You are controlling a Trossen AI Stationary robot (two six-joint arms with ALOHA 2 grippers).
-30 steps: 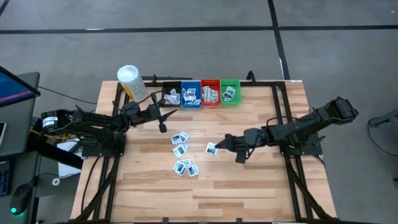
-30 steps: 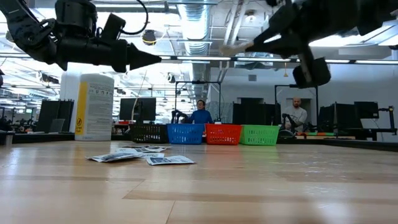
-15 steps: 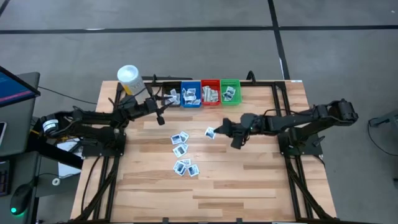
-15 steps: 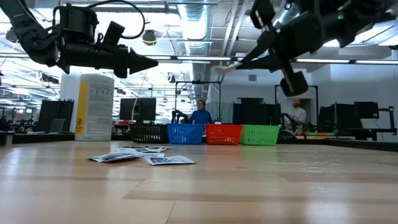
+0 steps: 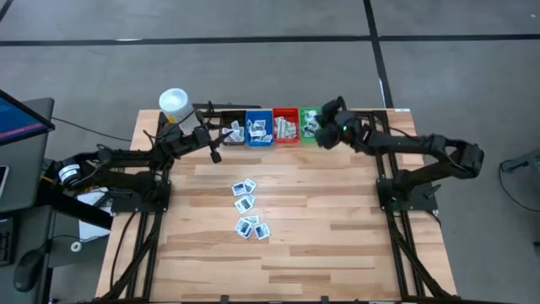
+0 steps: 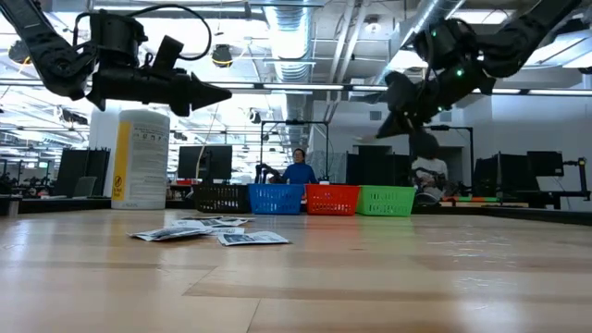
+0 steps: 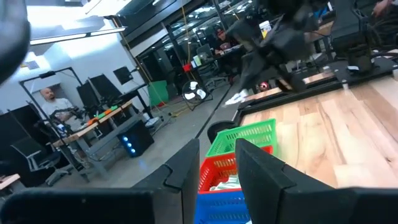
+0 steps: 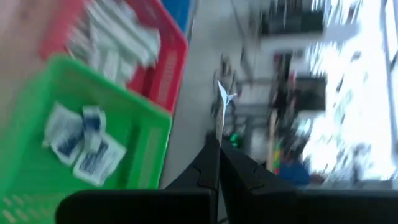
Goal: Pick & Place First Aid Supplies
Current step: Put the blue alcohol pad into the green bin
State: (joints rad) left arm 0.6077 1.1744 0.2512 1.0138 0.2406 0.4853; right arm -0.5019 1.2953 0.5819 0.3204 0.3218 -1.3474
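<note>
I should keep my right gripper closed on the white packet and move it about 6 cm across, over the green bin, and about 1 cm down before letting go, because the packet sticks out past the green bin's rim.
Several white first aid packets lie flat at the table's middle, also seen in the low view. Black, blue, red and green bins stand in a row at the far edge, each with packets inside. My right gripper hangs high beside the green bin, shut on one white packet. My left gripper hovers high near the black bin. It stands open by a narrow gap, with nothing between its fingers. My right gripper pinches the white packet's near end between its two fingertips. The packet sticks out past the tips and shows edge-on. The fingers come from the table's right, slanting slightly down. The packet is lifted clear of table and bins.
A white-capped yellow cylindrical container stands at the far left corner, behind my left arm. A dark frame rail runs along the table's sides. Bare wood lies between the packets and the near edge. People sit in the room beyond.
My right gripper has swung quickly from the table's middle toward the far edge, as far as the green bin. It rolled on the way and kept the packet pinched and clear of the table. My left gripper has drifted a little toward the far edge, nearer the black bin.
</note>
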